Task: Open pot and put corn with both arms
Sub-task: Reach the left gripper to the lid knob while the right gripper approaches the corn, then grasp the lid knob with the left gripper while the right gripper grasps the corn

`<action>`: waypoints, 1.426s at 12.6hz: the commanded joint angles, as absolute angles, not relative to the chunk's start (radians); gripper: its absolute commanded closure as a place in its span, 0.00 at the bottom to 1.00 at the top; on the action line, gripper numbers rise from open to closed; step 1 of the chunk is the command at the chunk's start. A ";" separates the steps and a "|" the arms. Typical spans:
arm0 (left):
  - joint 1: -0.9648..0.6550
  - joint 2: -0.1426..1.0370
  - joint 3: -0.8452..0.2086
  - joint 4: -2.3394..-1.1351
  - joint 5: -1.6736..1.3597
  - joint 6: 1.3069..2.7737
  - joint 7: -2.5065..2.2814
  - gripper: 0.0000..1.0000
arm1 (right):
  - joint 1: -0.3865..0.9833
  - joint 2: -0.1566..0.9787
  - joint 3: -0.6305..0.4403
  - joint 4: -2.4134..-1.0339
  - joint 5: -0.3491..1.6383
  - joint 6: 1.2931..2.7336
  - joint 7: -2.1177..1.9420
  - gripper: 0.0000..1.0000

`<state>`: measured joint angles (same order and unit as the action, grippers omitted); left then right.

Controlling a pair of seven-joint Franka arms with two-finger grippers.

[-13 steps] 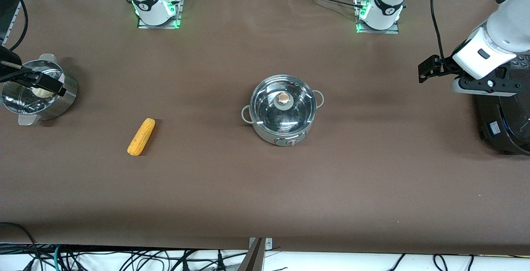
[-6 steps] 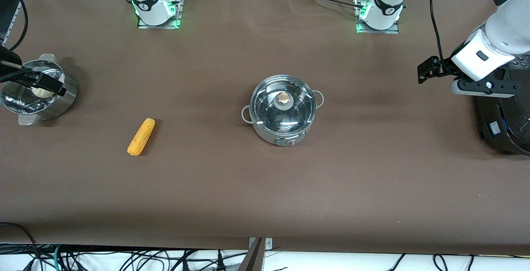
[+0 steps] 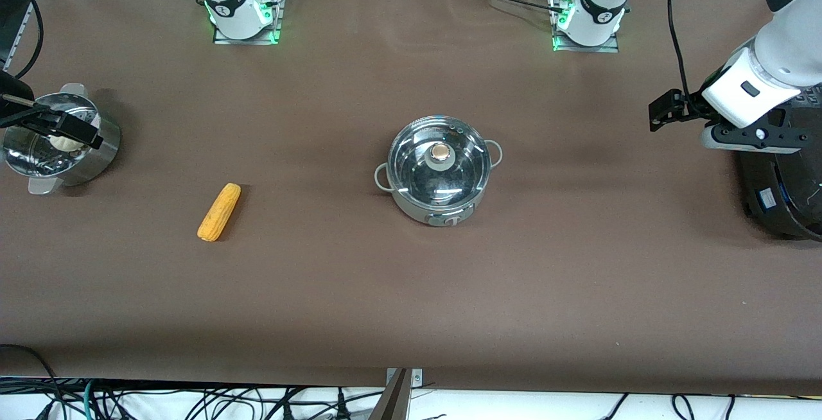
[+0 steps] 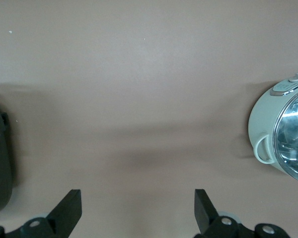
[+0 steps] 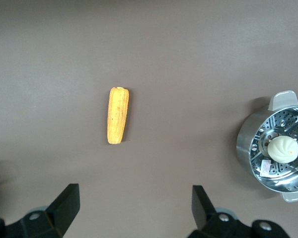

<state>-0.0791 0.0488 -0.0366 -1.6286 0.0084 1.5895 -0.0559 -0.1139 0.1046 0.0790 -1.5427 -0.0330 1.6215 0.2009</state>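
Note:
The pot needs to be opened for the corn (image 3: 219, 212). My left gripper needs to grab the glass lid by its copper knob (image 3: 440, 150) next.
The pot (image 3: 440, 173) stands mid-table with its glass lid (image 3: 417, 173) on and the copper knob (image 3: 440, 150) on top. Its edge shows in the left wrist view (image 4: 283, 131). The corn (image 3: 219, 212) lies on the table toward the right arm's end, also in the right wrist view (image 5: 117, 115). My left gripper (image 4: 136, 201) is open and empty, high over bare table at the left arm's end (image 3: 748, 139). My right gripper (image 5: 134, 196) is open and empty, high by the steamer pot (image 3: 58, 126).
A steel steamer pot (image 3: 96, 147) holding a white bun (image 5: 283, 148) stands at the right arm's end, farther from the front camera than the corn. A black round appliance (image 3: 780, 189) sits at the left arm's end, beside the left gripper. Brown table (image 3: 411, 291).
The left arm's wrist has shifted very slightly. The pot, the corn and the right arm have not moved.

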 commanded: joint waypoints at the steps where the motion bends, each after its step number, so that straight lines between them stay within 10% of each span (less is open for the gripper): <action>1: -0.087 0.115 -0.037 -1.597 0.023 1.562 -0.044 0.00 | -0.120 0.106 0.083 -1.523 -0.017 1.606 0.187 0.00; 9: -0.429 0.283 -0.051 -1.458 -0.075 1.591 -0.376 0.00 | -0.094 0.208 0.087 -1.526 -0.012 1.629 0.209 0.00; 18: -0.617 0.581 -0.055 -1.382 -0.069 1.859 -0.523 0.00 | -0.063 0.598 0.089 -1.558 0.034 2.066 0.213 0.00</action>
